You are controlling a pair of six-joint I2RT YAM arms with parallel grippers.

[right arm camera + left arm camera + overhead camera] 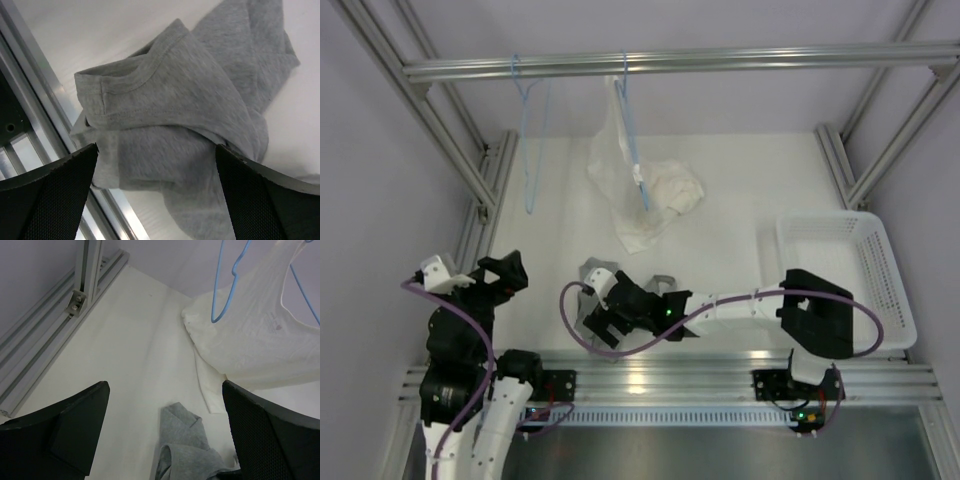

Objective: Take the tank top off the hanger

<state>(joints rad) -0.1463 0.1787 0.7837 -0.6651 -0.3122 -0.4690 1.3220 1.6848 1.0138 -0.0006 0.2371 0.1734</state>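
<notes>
My right gripper's fingers are still above the folds of the tank top, so it is too early to close on it. My right gripper goes lower first.
The grey tank top lies crumpled on the white table near the front edge, off any hanger. The bare light-blue hanger hangs from the rail at the back left, and its lower corner shows in the left wrist view. My right gripper hovers just over the tank top, open, with the cloth lying below between its fingers. To the left, my left gripper is open and holds nothing. In its own view the tank top lies ahead of the gripper.
A white garment hangs on a second blue hanger from the rail and drapes onto the table. A white basket stands at the right. Aluminium frame posts border the left and right sides.
</notes>
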